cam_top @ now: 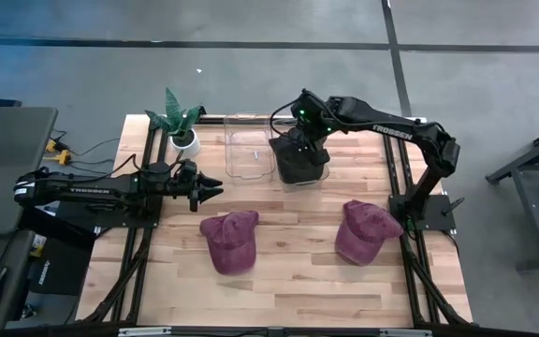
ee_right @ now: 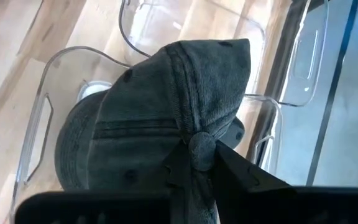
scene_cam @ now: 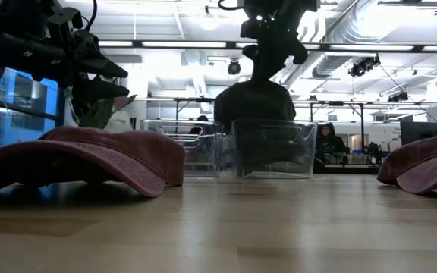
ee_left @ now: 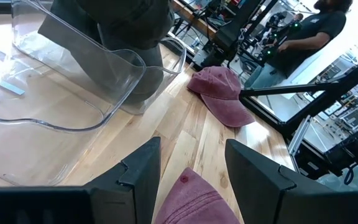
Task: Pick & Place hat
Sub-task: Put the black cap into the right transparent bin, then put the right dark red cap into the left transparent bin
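Observation:
The dark grey hat's lower part is inside the far middle clear bin's sides, so my right gripper can release it now.
A dark grey hat (cam_top: 299,161) hangs from my right gripper (ee_right: 202,160), which is shut on it over a clear bin (scene_cam: 273,149) at the table's far middle; the low view shows the hat's lower part (scene_cam: 253,106) at the bin's rim. A second clear bin (cam_top: 247,146) stands just to its left. Two maroon hats lie flat on the table, one left of centre (cam_top: 230,241) and one to the right (cam_top: 365,231). My left gripper (ee_left: 191,171) is open and hovers just left of the bins, above the left maroon hat (ee_left: 191,202). My right gripper pinches the dark grey hat at the top of its crown, by the button (ee_right: 202,148), between the two fingers. The fingers come from above, pointing down. The hat hangs below them with its crown bunched into folds and its lower part inside the bin's walls (ee_right: 42,118).
A potted plant (cam_top: 182,126) stands at the far left corner of the table. Bare wood lies along the near edge (cam_top: 288,290). In the left wrist view a person (ee_left: 303,31) stands in the room beyond the table's right side.

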You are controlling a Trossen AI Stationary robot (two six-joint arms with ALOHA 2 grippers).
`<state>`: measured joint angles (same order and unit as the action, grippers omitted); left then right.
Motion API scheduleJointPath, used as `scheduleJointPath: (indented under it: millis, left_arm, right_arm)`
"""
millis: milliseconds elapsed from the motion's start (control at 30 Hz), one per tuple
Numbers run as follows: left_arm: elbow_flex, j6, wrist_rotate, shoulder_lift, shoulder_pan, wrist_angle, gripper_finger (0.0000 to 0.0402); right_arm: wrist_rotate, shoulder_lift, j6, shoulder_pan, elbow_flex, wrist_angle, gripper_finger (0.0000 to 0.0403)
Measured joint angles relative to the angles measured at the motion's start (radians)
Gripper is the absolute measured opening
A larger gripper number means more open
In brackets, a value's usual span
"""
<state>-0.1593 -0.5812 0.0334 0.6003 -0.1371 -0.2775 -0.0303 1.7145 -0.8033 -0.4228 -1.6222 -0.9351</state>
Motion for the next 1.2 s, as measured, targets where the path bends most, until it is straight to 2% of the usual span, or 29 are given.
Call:
scheduleJointPath:
  millis: [200, 433, 700, 1000, 1200]
  left_arm:
    - [0.000, 0.000, 0.000, 0.000, 0.000, 0.000, 0.0172]
    - [0.000, 0.000, 0.000, 0.000, 0.000, 0.000, 0.0172]
    - [0.000, 0.000, 0.000, 0.000, 0.000, 0.000, 0.0172]
    - [0.000, 0.000, 0.000, 0.000, 0.000, -0.001, 0.0172]
    - [0.000, 0.000, 0.000, 0.000, 0.000, 0.000, 0.0172]
  right_arm:
    - [0.007, 0.000, 0.060, -0.017, 0.000, 0.005, 0.0041]
    - [0.015, 0.000, 0.119, -0.023, 0.000, 0.008, 0.0142]
    - [0.129, 0.000, 0.145, -0.022, 0.000, 0.043, 0.0204]
    - [0.157, -0.057, 0.147, -0.029, 0.000, 0.032, 0.0224]
    - [0.155, -0.137, 0.193, -0.022, 0.000, -0.104, 0.0224]
